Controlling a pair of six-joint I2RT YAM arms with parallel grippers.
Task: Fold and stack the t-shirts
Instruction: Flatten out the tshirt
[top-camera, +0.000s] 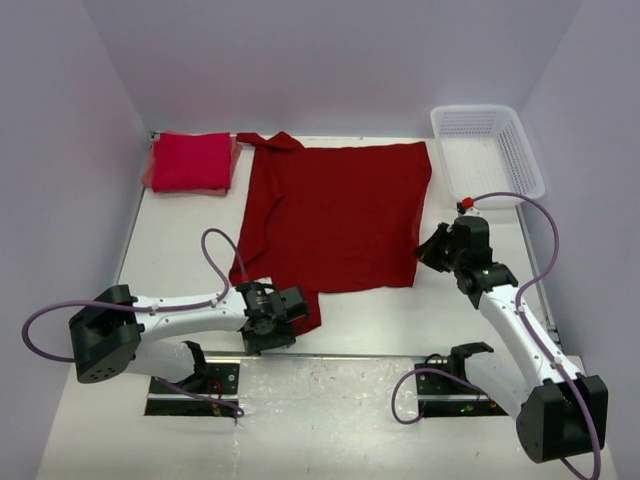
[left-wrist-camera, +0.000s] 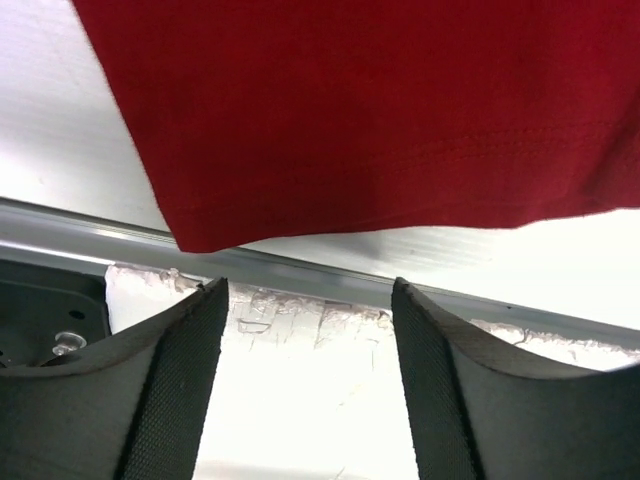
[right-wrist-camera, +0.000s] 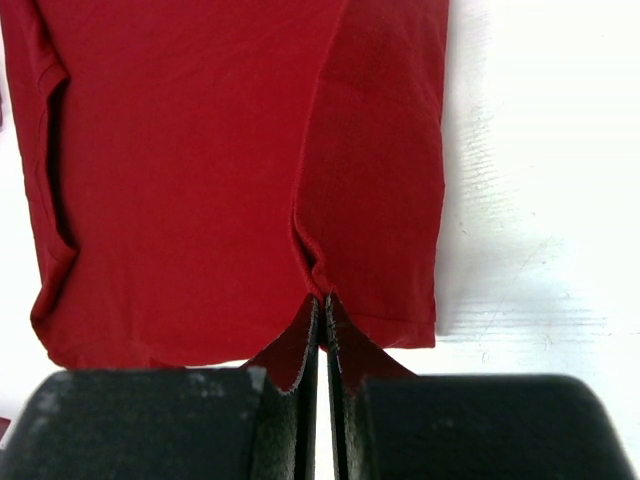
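Observation:
The left gripper would miss the crimson shirt's near corner if it closed now, because the corner is beyond its fingers, toward the left in the wrist view. It needs to lower about 2 cm and move about 2 cm to the left, toward that corner, before it closes.
A dark crimson t-shirt (top-camera: 335, 215) lies spread flat across the middle of the table. Folded bright red t-shirts (top-camera: 192, 162) sit stacked at the back left corner. My left gripper (top-camera: 295, 305) hovers at the crimson shirt's near left corner. In the left wrist view it (left-wrist-camera: 310, 300) is open with nothing between its fingers, and the hem (left-wrist-camera: 380, 110) lies just beyond the tips. My right gripper (top-camera: 432, 250) is at the shirt's near right edge. In the right wrist view it (right-wrist-camera: 322, 300) is shut on the hem, where the cloth (right-wrist-camera: 180, 170) puckers at the tips.
A white lattice basket (top-camera: 488, 150) stands at the back right. A metal strip (left-wrist-camera: 300, 268) runs along the table's near edge under the left gripper, with tape patches beside it. Walls close in the table on three sides.

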